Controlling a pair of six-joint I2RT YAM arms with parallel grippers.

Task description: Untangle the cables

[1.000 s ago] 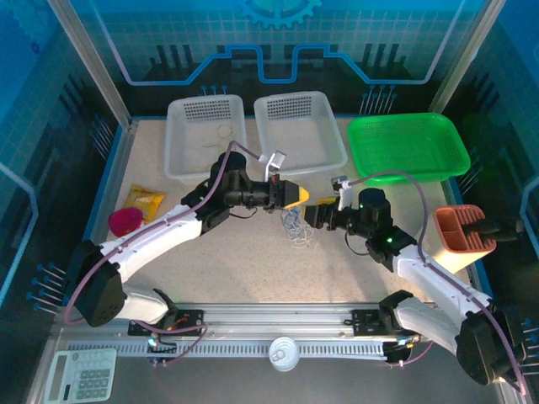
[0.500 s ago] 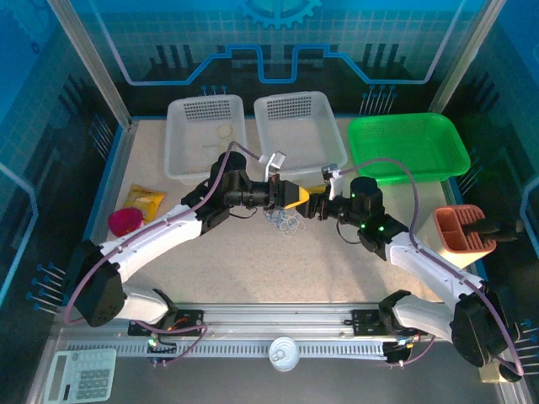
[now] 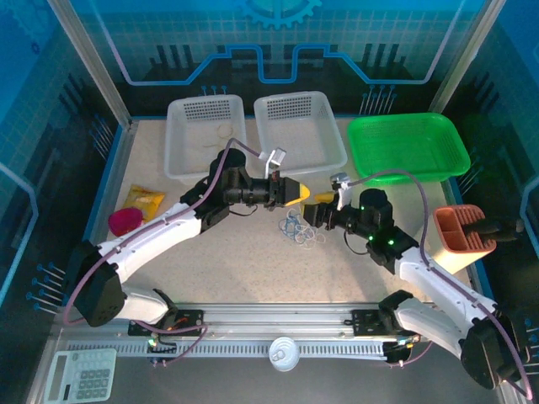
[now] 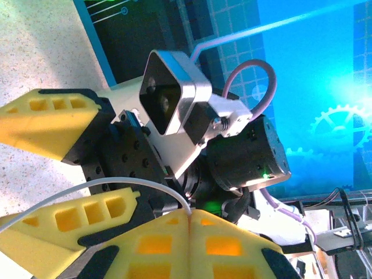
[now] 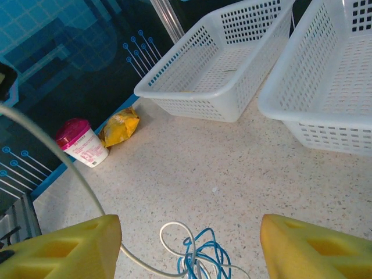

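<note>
The single white cable should come free alone, so my right gripper will next grab it by the part of the cable (image 5: pixel 87 186) free of the blue tangle.
The cables (image 3: pixel 301 229) hang in a small blue and white tangle above the speckled table (image 3: pixel 253 261), between the two arms. The same cables (image 5: pixel 200 256) sit low between my right fingers. My left gripper (image 3: pixel 296 196) hovers just left of and above the tangle. Its yellow jaws (image 4: pixel 190 214) are shut on one white cable (image 4: pixel 116 183), which arcs away to the left. My right gripper (image 3: pixel 315 212) faces it from the right, and its fingers (image 5: pixel 64 250) stand open over the tangle, holding nothing. The white strand (image 5: pixel 87 186) passes the right gripper's left finger.
Two white baskets (image 3: pixel 206 139) (image 3: pixel 299 128) and a green basket (image 3: pixel 408 143) line the back. An orange holder (image 3: pixel 461 238) stands at the right. At the left are a pink cup (image 3: pixel 125 221) and a yellow bag (image 3: pixel 145 200).
The right gripper went in toward the left gripper and has drawn back to the right. The tangle shifted left, then back right. The left gripper keeps hold of the white cable.
</note>
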